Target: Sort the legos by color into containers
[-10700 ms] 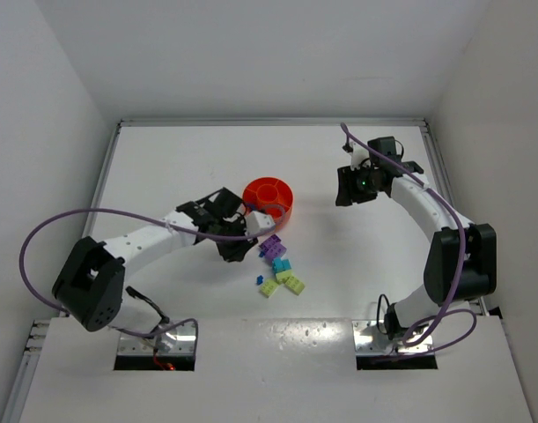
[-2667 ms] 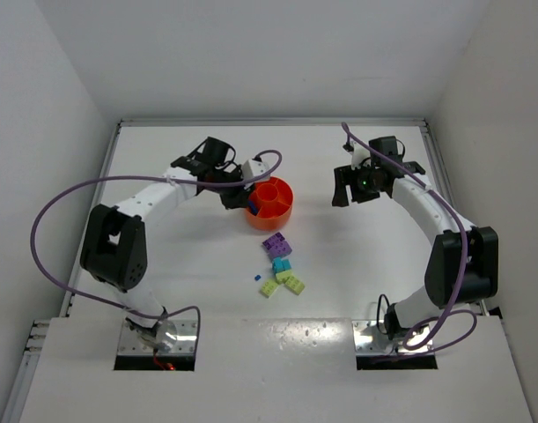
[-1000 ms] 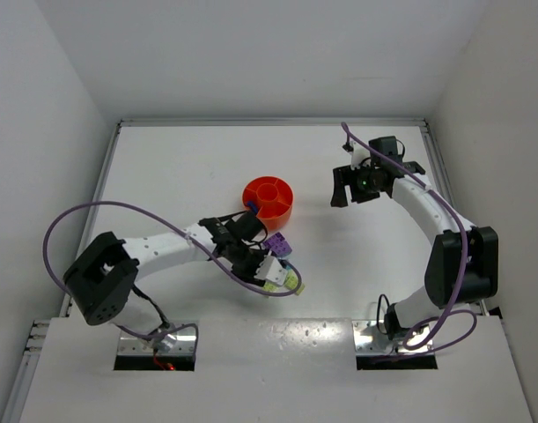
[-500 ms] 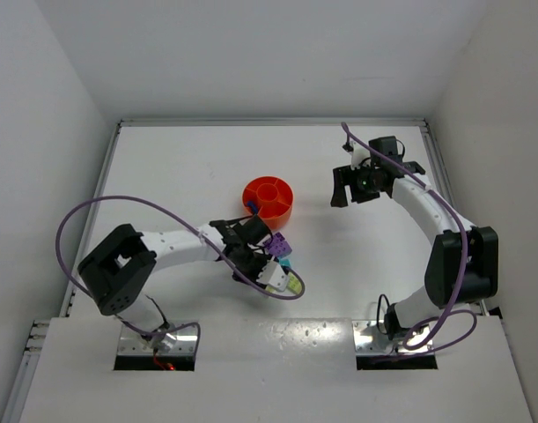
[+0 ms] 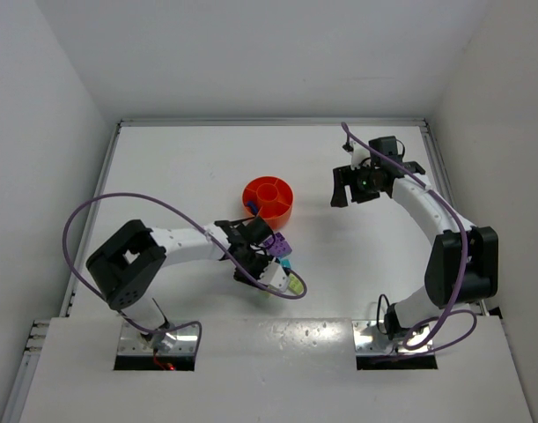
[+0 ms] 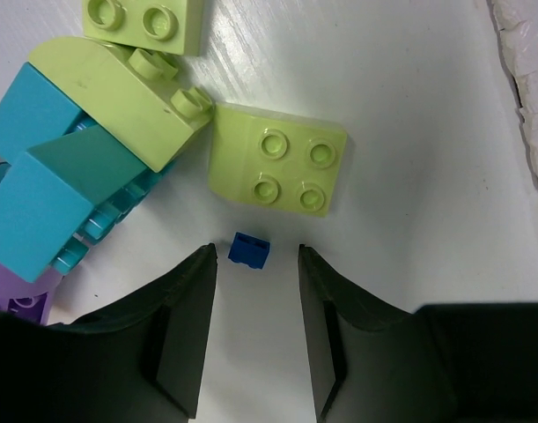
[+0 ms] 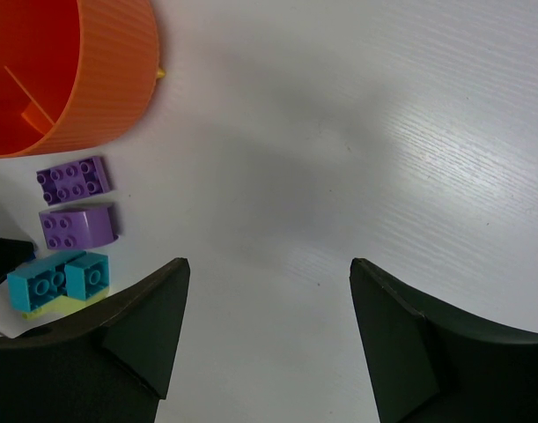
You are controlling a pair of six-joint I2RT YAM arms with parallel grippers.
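Observation:
The fingers of my left gripper are apart around the tiny blue brick (image 6: 249, 251), so the brick would stay on the tabletop if I lifted that gripper now.
My left gripper (image 5: 255, 271) is open and low over the brick pile. In the left wrist view a tiny blue brick (image 6: 249, 251) lies on the table between my left gripper's (image 6: 257, 256) fingertips, apart from both. Yellow-green bricks (image 6: 277, 159), teal bricks (image 6: 40, 185) and a purple brick (image 6: 9, 291) lie just beyond it. The orange bowl (image 5: 286, 207) stands behind the pile. My right gripper (image 5: 352, 189) is open and empty, to the right of the bowl. The right wrist view shows the bowl (image 7: 92, 79), two purple bricks (image 7: 72, 179) and a teal brick (image 7: 57, 278).
The left arm's purple cable (image 5: 101, 211) loops over the left of the table. Raised white walls (image 5: 106, 176) border the table on the left, back and right. The table's torn front edge (image 6: 524, 97) shows in the left wrist view.
My left arm has swung from the bowl down to the brick pile and settled over the tiny blue brick. The right arm has not moved.

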